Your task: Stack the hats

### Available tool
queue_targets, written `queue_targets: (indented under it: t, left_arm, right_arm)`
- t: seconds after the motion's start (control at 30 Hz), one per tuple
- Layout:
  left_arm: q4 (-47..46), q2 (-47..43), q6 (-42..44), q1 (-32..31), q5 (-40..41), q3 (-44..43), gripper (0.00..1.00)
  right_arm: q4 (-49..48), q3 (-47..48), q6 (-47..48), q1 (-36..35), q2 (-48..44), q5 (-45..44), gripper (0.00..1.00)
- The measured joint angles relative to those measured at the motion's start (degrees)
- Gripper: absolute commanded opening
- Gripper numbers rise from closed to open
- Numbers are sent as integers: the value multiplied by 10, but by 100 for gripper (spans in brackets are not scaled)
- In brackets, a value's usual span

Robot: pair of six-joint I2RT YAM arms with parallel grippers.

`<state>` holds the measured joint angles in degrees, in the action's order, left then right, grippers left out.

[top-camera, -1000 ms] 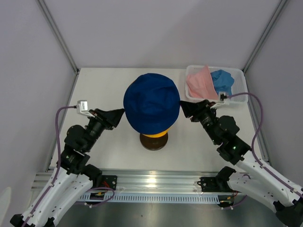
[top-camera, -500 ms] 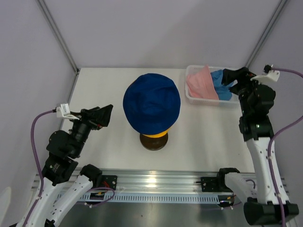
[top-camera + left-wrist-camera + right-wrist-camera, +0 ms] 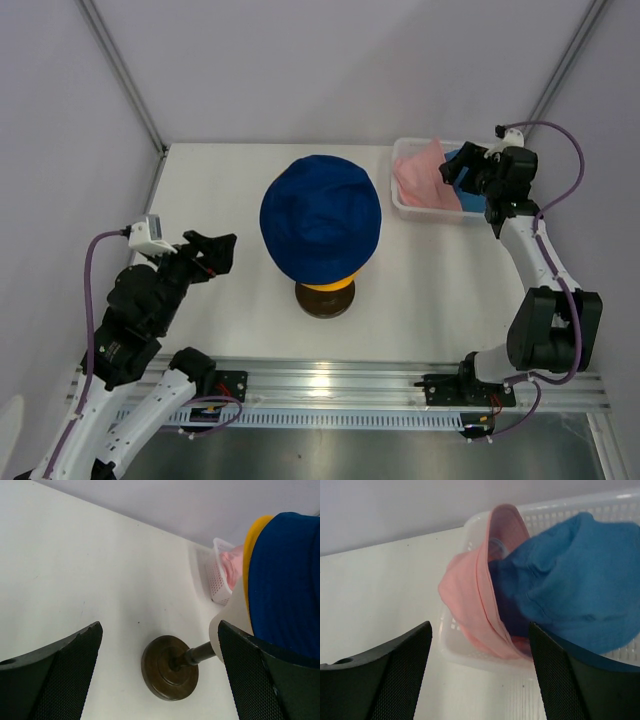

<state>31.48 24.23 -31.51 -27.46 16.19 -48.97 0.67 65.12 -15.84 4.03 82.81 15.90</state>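
The robot's right gripper needs to grab the pink hat by its edge beside the sky blue hat. That leaves the pink hat's opening free, so it can be stacked over the navy blue hat.
The navy blue hat sits over the yellow hat on the mannequin head in the table's middle; both also show in the left wrist view, navy, yellow. The pink hat and sky blue hat lie in the white basket; in the right wrist view the pink hat lies left of the sky blue one. My left gripper is open and empty, left of the stand. My right gripper is open and empty above the basket.
The mannequin head stands on a dark round base, also seen in the left wrist view. The basket sits at the table's back right corner. Grey walls enclose the white table on three sides.
My right arm has swung from beside the navy hat to the back right and now hovers over the basket. My left arm has drawn back from the hat toward the left.
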Motion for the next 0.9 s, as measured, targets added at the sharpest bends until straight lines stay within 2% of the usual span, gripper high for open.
queue_targets:
  t: [0.2,0.3,0.33,0.4,0.43,0.47,0.73,0.83,0.9]
  left_arm:
    - [7,1,16,0,-2,0,99]
    - [7,7,22,0,-5,0,100]
    - [7,10,25,0,-5,0,100]
    - [7,19,30,0,-9,0,100]
    - [7,23,32,0,-10,0,99]
    - [7,26,33,0,-12,0,99]
    - [-2,52,42,0,-33,1,99]
    - [-2,62,46,0,-34,1,100]
    - [-2,67,46,0,-35,1,99]
  right_arm:
    - [-24,57,53,-14,76,17,79]
    - [-15,104,70,-21,131,21,70]
    - [-9,118,74,-23,148,25,52]
    - [0,136,81,-26,173,32,31]
    - [4,137,83,-27,179,35,10]
    - [10,137,84,-30,183,37,0]
    - [56,167,61,-48,176,47,0]
    - [37,184,-28,-33,158,106,0]
    - [-21,191,-124,-3,145,156,0]
